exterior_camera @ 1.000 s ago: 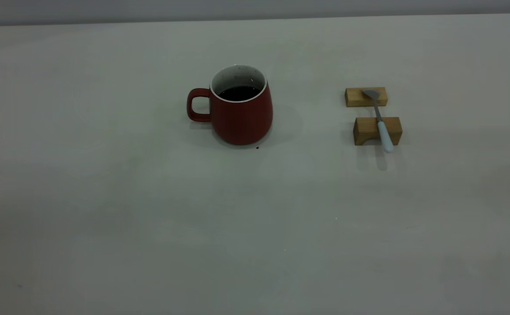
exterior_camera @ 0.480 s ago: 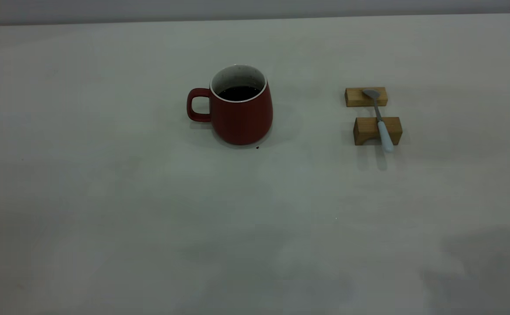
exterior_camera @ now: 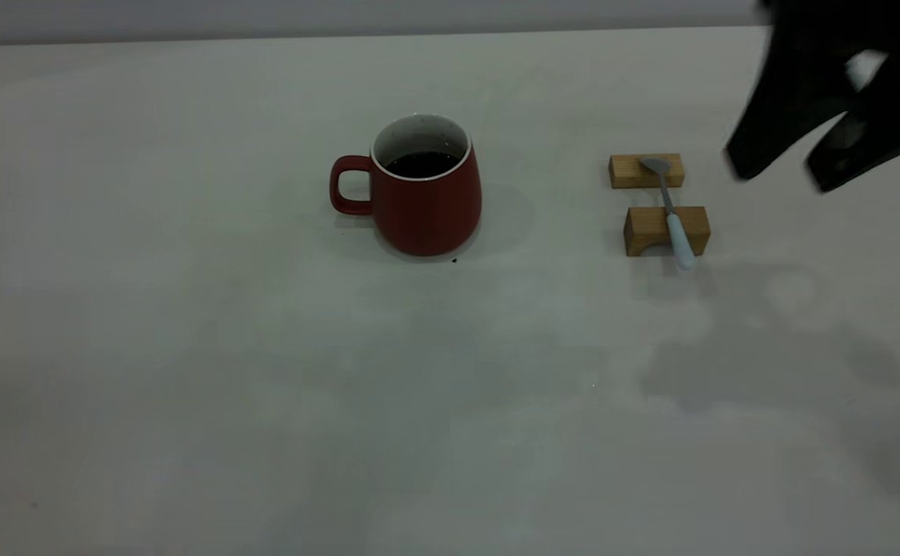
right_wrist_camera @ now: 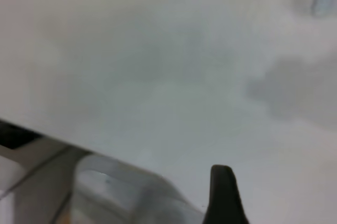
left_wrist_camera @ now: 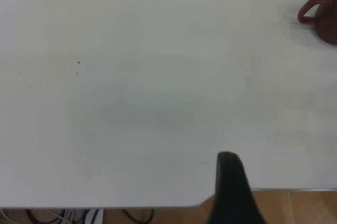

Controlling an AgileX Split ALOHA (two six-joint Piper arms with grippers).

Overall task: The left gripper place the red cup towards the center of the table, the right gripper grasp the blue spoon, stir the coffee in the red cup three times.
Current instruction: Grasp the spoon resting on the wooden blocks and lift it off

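Next, my right gripper takes hold of the blue spoon by its light blue handle (exterior_camera: 681,242) and stirs the coffee in the red cup (exterior_camera: 423,197) with it.
The red cup (exterior_camera: 423,197) stands upright near the middle of the table (exterior_camera: 187,347), handle to the left, with dark coffee (exterior_camera: 421,164) inside. Its handle also shows far off in the left wrist view (left_wrist_camera: 311,12). The blue spoon (exterior_camera: 670,212) lies across two wooden blocks to the right of the cup. My right gripper (exterior_camera: 782,174) hangs open and empty above the table, to the right of the spoon and apart from it. A dark part of my left gripper (left_wrist_camera: 231,187) shows over the table's edge, far from the cup; it is outside the exterior view.
The two wooden blocks (exterior_camera: 645,171) (exterior_camera: 666,230) hold the spoon off the table. A tiny dark speck (exterior_camera: 454,260) lies by the cup's base. The right arm's shadow (exterior_camera: 766,363) falls on the table's right side. A brown floor (left_wrist_camera: 295,208) shows past the table's edge.
The right gripper has come into the exterior view from the upper right, and its shadow has spread over the table's right side. Cup and spoon have not moved.
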